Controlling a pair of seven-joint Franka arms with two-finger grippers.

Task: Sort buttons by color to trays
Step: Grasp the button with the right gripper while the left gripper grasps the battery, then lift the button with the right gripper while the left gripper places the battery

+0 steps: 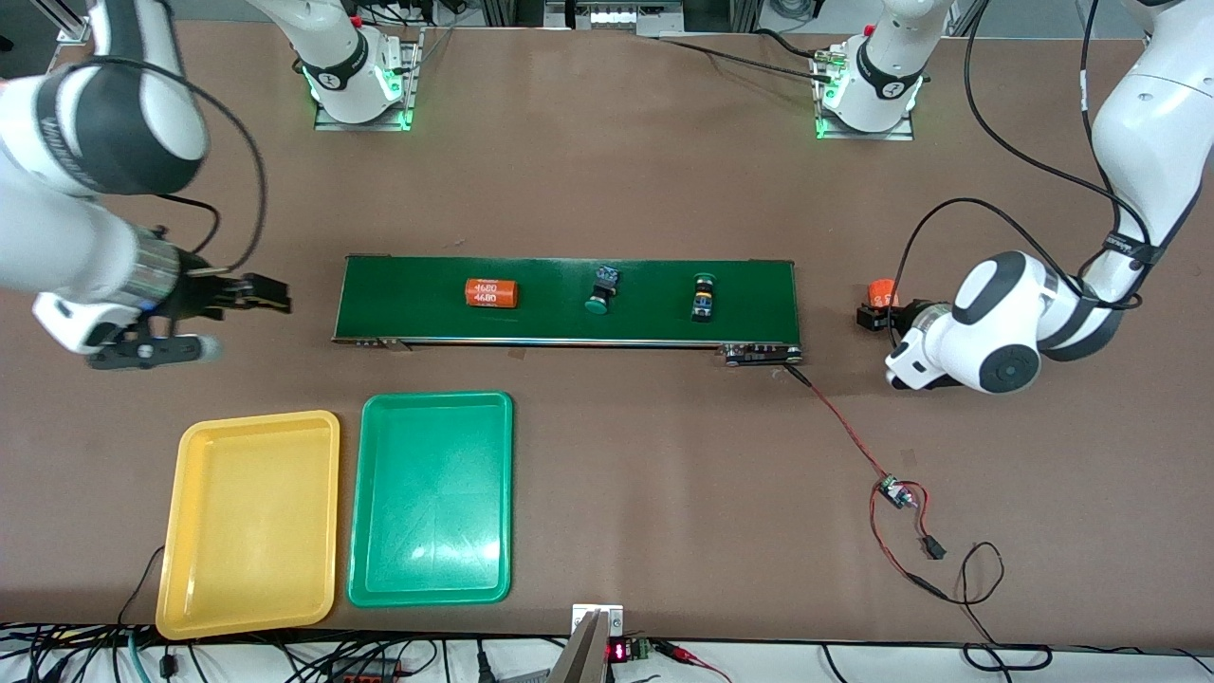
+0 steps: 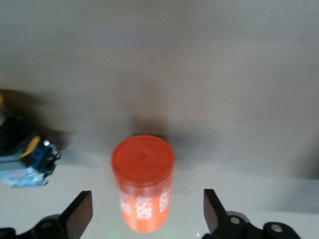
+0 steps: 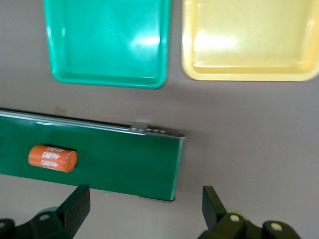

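Note:
My right gripper should next sort the green-capped button into the green tray (image 1: 432, 498), so it should grab the button by the dark body below its cap (image 1: 605, 279).
Two buttons lie on the dark-green conveyor belt (image 1: 569, 323): a green-capped button (image 1: 601, 289) mid-belt and a second button (image 1: 703, 296) with a green cap, nearer the left arm's end. My left gripper (image 1: 877, 313) (image 2: 144, 216) is low over the table off that end, open, its fingers on either side of an upright orange cylinder (image 1: 882, 289) (image 2: 143, 184) without touching it. A dark part with blue and yellow bits (image 2: 25, 159) lies beside it. My right gripper (image 1: 270, 294) (image 3: 144, 209) hangs open and empty off the belt's other end. The yellow tray (image 1: 251, 522) (image 3: 249, 40) and green tray (image 1: 432, 498) (image 3: 107, 40) are empty.
An orange cylinder with white print (image 1: 491, 293) (image 3: 52, 158) lies on the belt toward the right arm's end. A small circuit board with red and black wires (image 1: 896, 493) trails from the belt's motor end (image 1: 759, 355) toward the front camera.

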